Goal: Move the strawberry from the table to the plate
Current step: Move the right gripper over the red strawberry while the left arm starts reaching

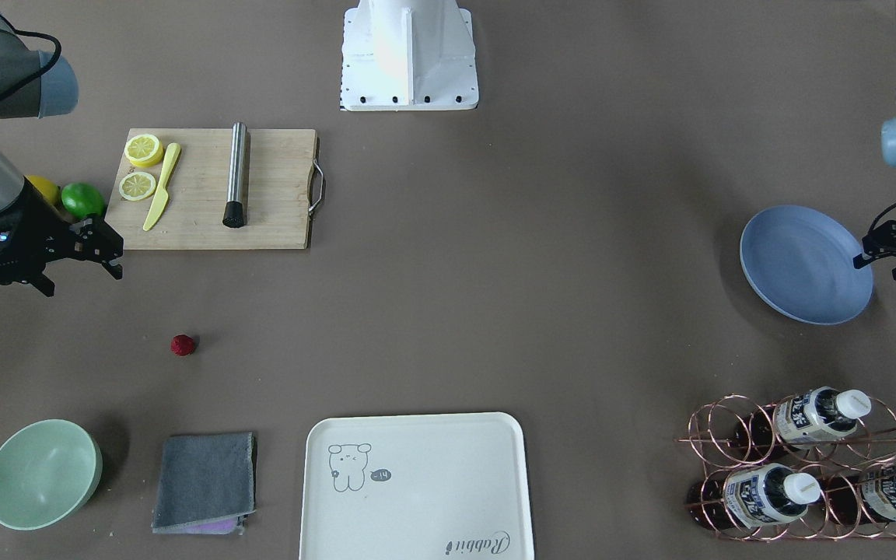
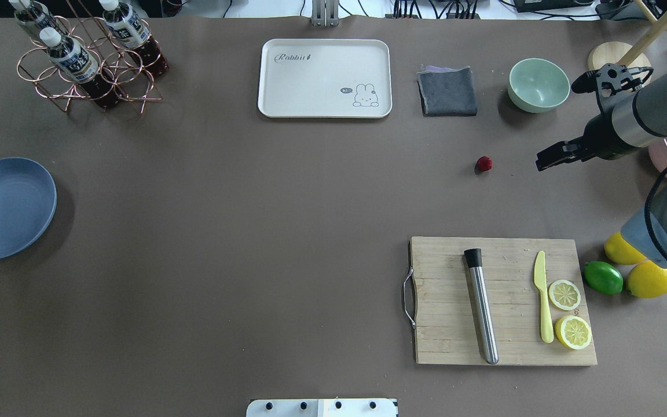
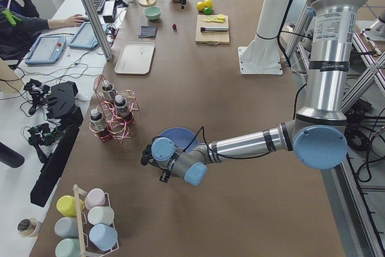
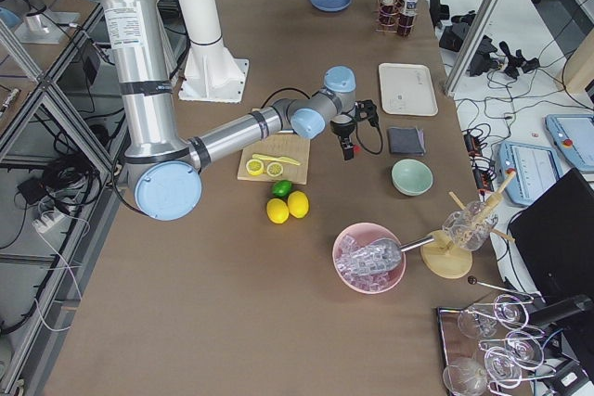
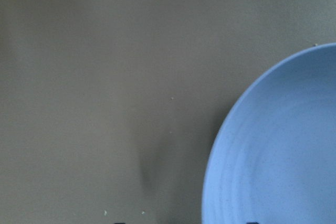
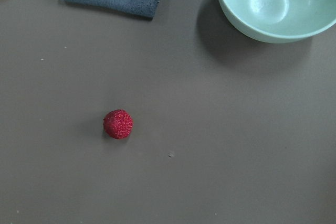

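I will next take hold of the blue plate by its rim (image 1: 868, 274) with my left gripper, so that I can bring the plate over to the strawberry (image 1: 182, 344).
The strawberry (image 1: 182, 344) is a small dark-red bumpy berry lying alone on the brown table (image 1: 495, 311); it also shows in the overhead view (image 2: 484, 164) and the right wrist view (image 6: 118, 124). My right gripper (image 1: 115, 258) hovers open and empty a short way from it, toward the cutting board side, and appears in the overhead view (image 2: 542, 161) to the berry's right. The blue plate (image 1: 802, 264) sits empty at the opposite end of the table. My left gripper (image 1: 876, 267) hangs open at the plate's outer rim (image 5: 283, 150), holding nothing.
A wooden cutting board (image 1: 277, 187) carries lemon slices, a yellow knife and a steel rod. A lime (image 1: 82, 200) and lemons lie beside it. A mint bowl (image 1: 42, 474), grey cloth (image 1: 205, 482), cream tray (image 1: 417, 486) and copper bottle rack (image 1: 798, 459) line the far edge.
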You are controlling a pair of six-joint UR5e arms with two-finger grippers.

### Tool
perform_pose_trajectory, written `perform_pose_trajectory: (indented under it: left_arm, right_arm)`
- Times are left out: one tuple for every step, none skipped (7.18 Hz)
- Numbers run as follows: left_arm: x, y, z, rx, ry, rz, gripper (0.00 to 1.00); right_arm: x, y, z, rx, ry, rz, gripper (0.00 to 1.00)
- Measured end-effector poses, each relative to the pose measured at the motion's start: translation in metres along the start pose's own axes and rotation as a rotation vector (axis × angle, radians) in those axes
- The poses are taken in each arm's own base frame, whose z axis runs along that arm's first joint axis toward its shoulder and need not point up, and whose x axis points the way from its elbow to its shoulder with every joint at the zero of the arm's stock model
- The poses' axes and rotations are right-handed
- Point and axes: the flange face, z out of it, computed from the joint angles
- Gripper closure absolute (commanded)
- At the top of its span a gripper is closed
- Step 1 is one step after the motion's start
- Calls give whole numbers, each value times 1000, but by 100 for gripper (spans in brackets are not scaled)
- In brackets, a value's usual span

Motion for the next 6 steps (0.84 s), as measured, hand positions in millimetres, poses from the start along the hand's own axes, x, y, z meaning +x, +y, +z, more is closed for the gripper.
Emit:
perform_pose_trajectory:
  left_arm:
    - [3, -1, 4, -5, 3, 7, 85]
    - [6, -2, 7, -11, 8, 14, 100]
    - [9, -2, 9, -14, 16, 20, 100]
    - [13, -4, 9, -15, 31, 26, 100]
    - [19, -6, 6, -15, 59, 33, 100]
    - [33, -12, -3, -6, 98, 26, 100]
  right_arm:
    - [-4, 0, 2, 0, -1, 3, 7]
    - [-7, 0, 3, 2, 0, 4, 7]
    - [-9, -1, 2, 5, 0, 3, 7]
    - [-11, -2, 2, 8, -1, 1, 7]
    - [-12, -3, 1, 9, -2, -1, 7]
    - [-13, -4, 1, 10, -3, -1, 7]
